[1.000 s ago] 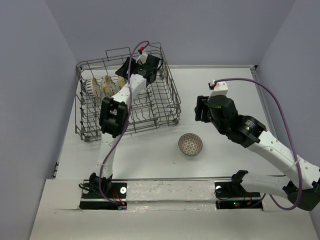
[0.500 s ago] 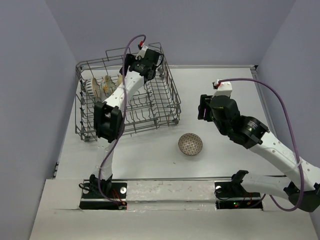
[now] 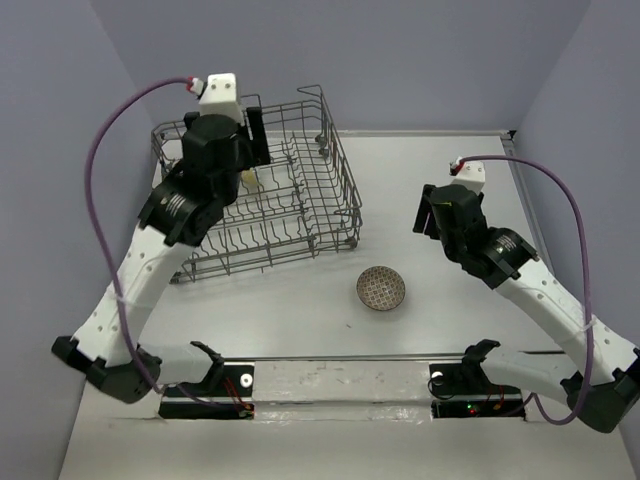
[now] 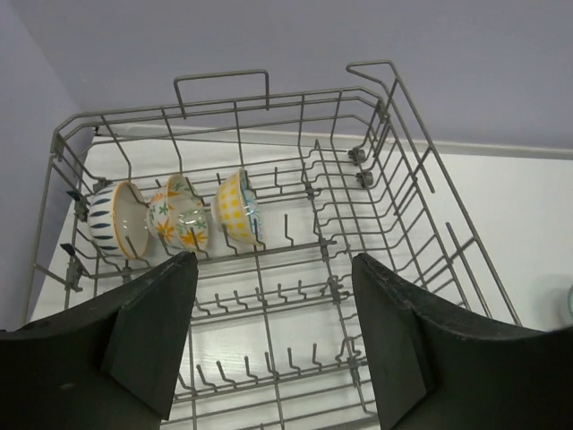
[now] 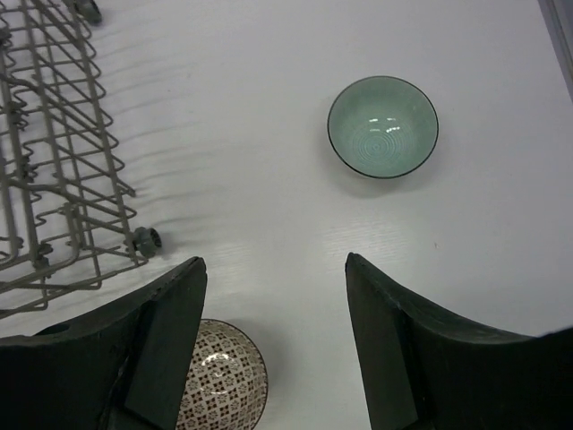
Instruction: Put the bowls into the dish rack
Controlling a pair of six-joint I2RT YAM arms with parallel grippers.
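Observation:
My right gripper reaches the brown-patterned bowl next and grabs its rim away from the rack point(image 3: 402, 291) point(image 5: 265, 382), leaving the opposite rim free for my left gripper.
The grey wire dish rack point(image 3: 310, 205) stands at the back left of the table. In the left wrist view, three bowls stand on edge in the rack's point(image 4: 394, 125) left row: a cream one with blue stripes point(image 4: 116, 222), a flowered one point(image 4: 177, 219) and a yellow one point(image 4: 239, 208). My left gripper point(image 4: 273, 340) is open and empty, held above the rack point(image 3: 245, 140). The brown-patterned bowl point(image 3: 381, 288) sits upright on the table, also in the right wrist view point(image 5: 219, 374). The teal bowl point(image 5: 383, 126) sits upright on the table. My right gripper point(image 5: 276, 305) is open and empty above the table point(image 3: 428, 215).
The white table point(image 3: 440, 320) is walled by lilac panels on the left, right and back. A rack wheel point(image 5: 145, 240) is near the brown-patterned bowl. The left arm's purple cable point(image 3: 120, 110) loops to the left of the rack. The teal bowl is hidden under the right arm in the top view.
My left arm has risen out of the rack's back right part and swung left and up, now above the rack. My right gripper has shifted slightly right.

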